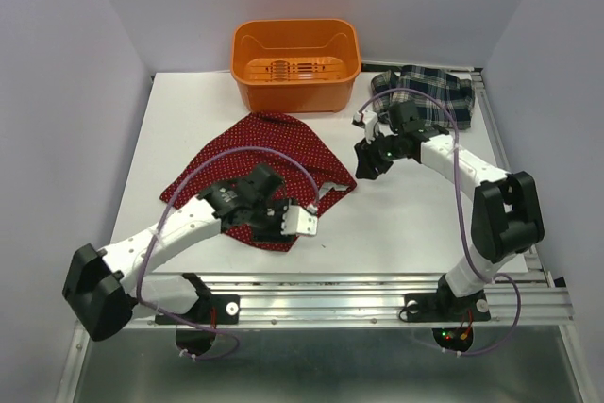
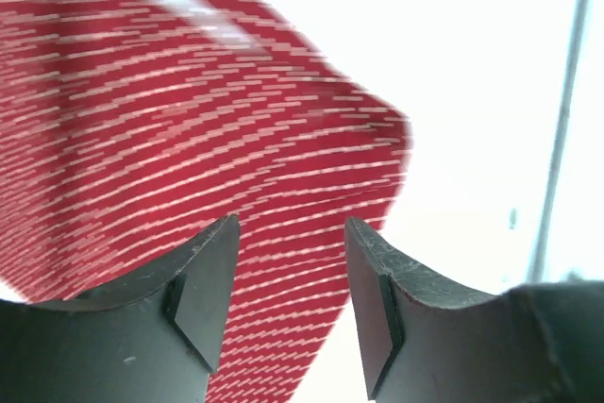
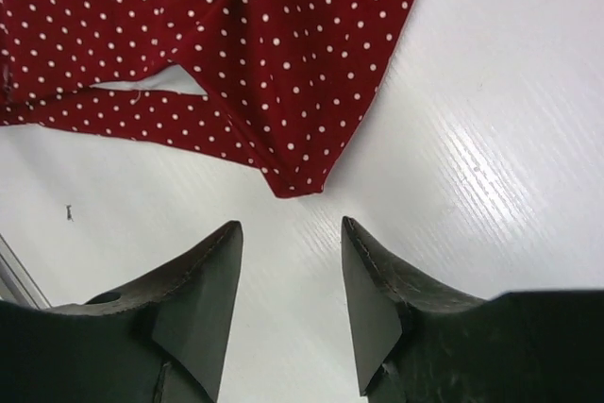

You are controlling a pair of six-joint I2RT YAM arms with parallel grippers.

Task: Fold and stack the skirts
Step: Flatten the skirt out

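Observation:
The red skirt needs to be spread flat for folding. My left gripper should pick up the red skirt's near edge [image 1: 283, 245] [image 2: 376, 156] next and leave the skirt's pointed corner free for my right gripper.
The dark red dotted skirt [image 1: 269, 153] lies spread on the white table, left of centre. My left gripper [image 1: 272, 226] hovers over the skirt's near edge. In the left wrist view the left gripper [image 2: 290, 224] is open, and the blurred red skirt [image 2: 189, 139] lies below the jaws, not pinched. My right gripper [image 1: 364, 165] sits just off the skirt's right corner. The right wrist view shows the right gripper [image 3: 292, 224] open over bare table, a short way from the pointed corner of the red skirt [image 3: 297, 181]. The plaid skirt [image 1: 425, 92] lies crumpled at the back right.
An orange plastic bin [image 1: 295, 68] stands at the back centre, close behind the red skirt. A metal rail [image 1: 377, 285] runs along the near table edge. Grey walls close in the left, right and back sides.

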